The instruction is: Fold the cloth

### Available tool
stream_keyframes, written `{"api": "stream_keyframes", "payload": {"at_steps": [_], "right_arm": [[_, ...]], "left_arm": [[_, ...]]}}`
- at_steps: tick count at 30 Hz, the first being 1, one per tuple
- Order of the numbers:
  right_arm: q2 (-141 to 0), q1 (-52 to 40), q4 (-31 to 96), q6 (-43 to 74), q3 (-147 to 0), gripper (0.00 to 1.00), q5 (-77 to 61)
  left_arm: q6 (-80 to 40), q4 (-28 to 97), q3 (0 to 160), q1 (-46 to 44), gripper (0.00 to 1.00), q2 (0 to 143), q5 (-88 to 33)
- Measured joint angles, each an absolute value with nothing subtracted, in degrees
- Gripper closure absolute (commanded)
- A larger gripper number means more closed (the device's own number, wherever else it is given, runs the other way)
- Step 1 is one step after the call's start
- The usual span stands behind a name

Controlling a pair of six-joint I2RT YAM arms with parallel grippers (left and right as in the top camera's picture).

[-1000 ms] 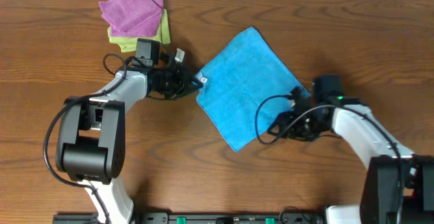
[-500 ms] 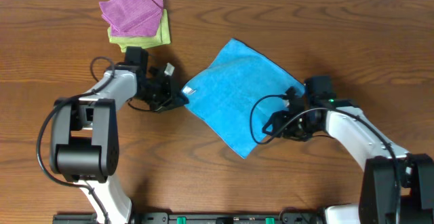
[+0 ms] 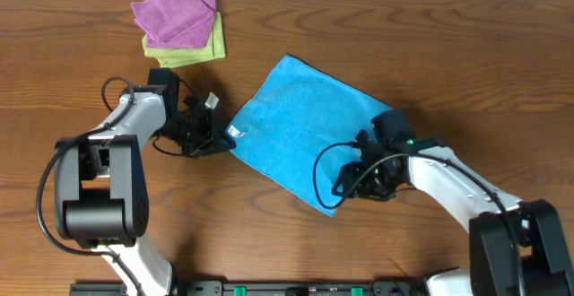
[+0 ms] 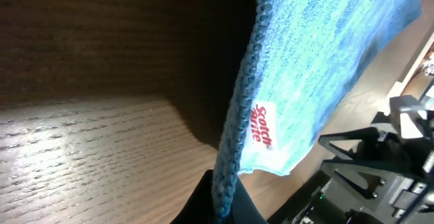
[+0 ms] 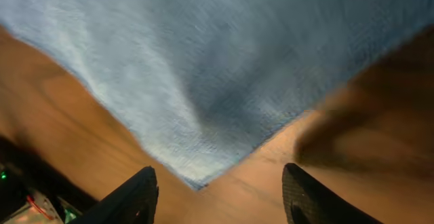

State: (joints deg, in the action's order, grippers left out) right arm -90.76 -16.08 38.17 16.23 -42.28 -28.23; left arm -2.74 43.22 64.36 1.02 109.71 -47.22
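Observation:
My right gripper is to grab the cloth's near corner (image 3: 331, 211) next, so that both held corners carry that edge of the cloth over to fold it.
The sky-blue cloth (image 3: 300, 130) lies spread flat on the table, turned like a diamond, with its white tag (image 3: 230, 134) at the left corner. My left gripper (image 3: 218, 137) is shut on that left corner; in the left wrist view the cloth's stitched hem (image 4: 239, 108) runs down between the fingers (image 4: 224, 200) and the tag (image 4: 262, 124) reads "Scotch-Brite". My right gripper (image 3: 352, 188) is open and empty just beside the cloth's near corner; the right wrist view shows the corner (image 5: 203, 173) lying between the two spread fingers (image 5: 217, 197).
A folded purple cloth (image 3: 174, 13) lies on a light green cloth (image 3: 190, 51) at the back left of the wooden table (image 3: 466, 54). Black cables hang by both wrists.
The left gripper has dragged the tagged corner to the left and nearer, and the whole cloth slid and turned with it. The right gripper has moved left toward the cloth's near corner.

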Motion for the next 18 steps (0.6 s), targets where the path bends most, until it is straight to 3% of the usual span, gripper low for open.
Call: {"api": "stream_keyframes", "payload": {"at_steps": [18], "right_arm": [[-88.09, -16.86, 18.17, 28.10, -32.25, 0.44, -38.89]], "left_arm": [[-2.52, 43.27, 64.36, 1.02, 0.94, 109.71, -46.50]]}}
